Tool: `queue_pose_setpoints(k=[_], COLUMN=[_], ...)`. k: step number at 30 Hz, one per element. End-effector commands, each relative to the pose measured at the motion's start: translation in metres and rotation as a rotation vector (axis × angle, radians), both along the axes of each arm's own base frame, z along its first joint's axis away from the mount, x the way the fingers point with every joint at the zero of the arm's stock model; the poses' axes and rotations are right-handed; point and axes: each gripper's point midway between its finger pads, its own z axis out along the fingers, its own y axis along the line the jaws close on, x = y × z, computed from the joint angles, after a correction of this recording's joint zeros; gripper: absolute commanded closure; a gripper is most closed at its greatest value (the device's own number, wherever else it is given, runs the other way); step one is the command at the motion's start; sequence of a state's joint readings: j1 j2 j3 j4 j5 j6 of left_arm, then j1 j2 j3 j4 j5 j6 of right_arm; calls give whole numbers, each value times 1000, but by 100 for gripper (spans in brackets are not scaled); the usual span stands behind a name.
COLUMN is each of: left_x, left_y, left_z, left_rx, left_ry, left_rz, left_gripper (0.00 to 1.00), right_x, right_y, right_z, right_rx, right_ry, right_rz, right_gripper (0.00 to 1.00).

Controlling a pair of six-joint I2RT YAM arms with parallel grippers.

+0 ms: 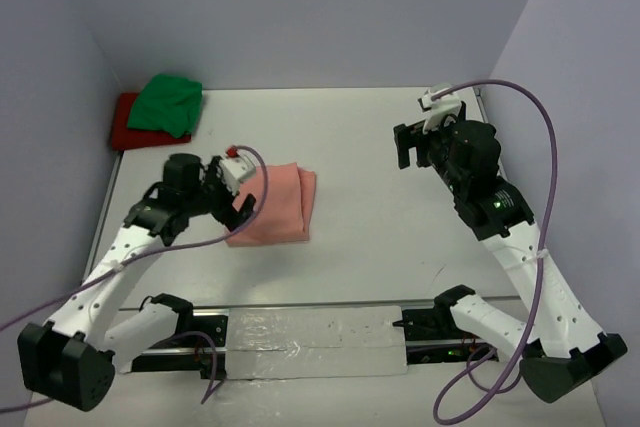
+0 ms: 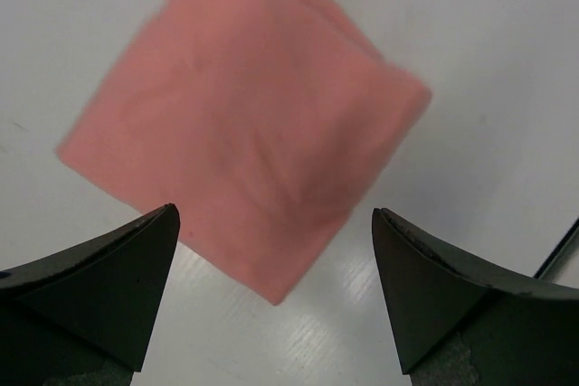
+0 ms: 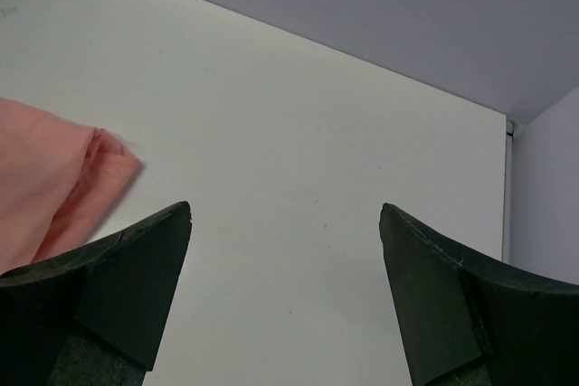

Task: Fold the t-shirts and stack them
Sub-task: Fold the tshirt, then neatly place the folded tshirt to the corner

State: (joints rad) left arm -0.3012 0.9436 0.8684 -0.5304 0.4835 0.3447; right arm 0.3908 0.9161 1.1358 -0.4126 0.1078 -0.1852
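Note:
I will next grab the salmon-pink t-shirt by its near edge (image 1: 266,242) (image 2: 346,205) with my left gripper, its layers pinched together. Then it can slide toward the stack still folded.
The salmon-pink t-shirt (image 1: 275,205) lies folded into a flat square left of the table's middle. In the left wrist view it (image 2: 244,124) fills the upper middle, one corner pointing down between the fingers. My left gripper (image 1: 232,205) is open and empty, just above the shirt's left edge (image 2: 276,223). The green t-shirt (image 1: 168,102) lies bunched on the red t-shirt (image 1: 124,121) at the far left corner. My right gripper (image 1: 412,147) is open and empty over bare table on the right (image 3: 285,219); the pink shirt's corner (image 3: 54,187) shows at its left.
Grey walls close in the table at the back, left and right. A white taped strip (image 1: 315,340) runs along the near edge between the arm bases. A purple cable (image 1: 535,117) loops from the right arm.

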Motion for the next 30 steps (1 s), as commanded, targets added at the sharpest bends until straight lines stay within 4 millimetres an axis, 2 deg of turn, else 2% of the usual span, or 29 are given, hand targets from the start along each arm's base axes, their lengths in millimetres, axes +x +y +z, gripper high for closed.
queue_pose_setpoints(k=[1, 2, 3, 5, 8, 11, 12, 13, 15, 18, 20, 23, 26, 29, 30], left_x=[19, 14, 12, 7, 1, -5, -9, -6, -5, -8, -9, -11, -5, -2, -1], left_y=[18, 7, 6, 0, -5, -11, -9, -16, -13, -24, -38, -45, -55, -58, -56], left_z=[-53, -60, -75, -88, -115, -136, -149, -149, -157, -166, -163, -165, -159, -168, -178], left_rx=[256, 285, 337, 418, 458, 493, 533, 530, 569, 563, 532, 549, 529, 552, 587], left_ry=[-77, -105, -134, -184, -142, -127, -114, -151, -173, -165, -182, -250, -315, -319, -307], left_rz=[96, 61, 51, 41, -2, -39, -45, -46, -32, -53, -67, -41, 0, 28, 25], left_gripper=[3, 4, 3, 3, 4, 4, 4, 4, 3, 2, 2, 2, 2, 5, 6], right_x=[7, 10, 12, 20, 32, 32, 33, 32, 31, 34, 36, 36, 35, 34, 34], right_y=[-9, -10, -11, -12, -13, -9, -8, -8, -11, -15, -18, -20, -21, -23, -23], right_z=[-6, -11, -13, -28, -61, -80, -79, -80, -81, -83, -86, -85, -79, -74, -73], right_rx=[-28, -37, -47, -77, -104, -75, -69, -69, -70, -60, -63, -54, -40, -30, -28], right_ry=[5, 17, 19, 56, 190, 222, 203, 203, 218, 232, 244, 245, 230, 220, 219], right_rz=[-44, -55, -58, -63, -91, -62, -58, -56, -63, -80, -95, -94, -94, -95, -96], right_gripper=[9, 9, 9, 7, 8, 9, 8, 7, 7, 7, 7, 7, 7, 7, 7])
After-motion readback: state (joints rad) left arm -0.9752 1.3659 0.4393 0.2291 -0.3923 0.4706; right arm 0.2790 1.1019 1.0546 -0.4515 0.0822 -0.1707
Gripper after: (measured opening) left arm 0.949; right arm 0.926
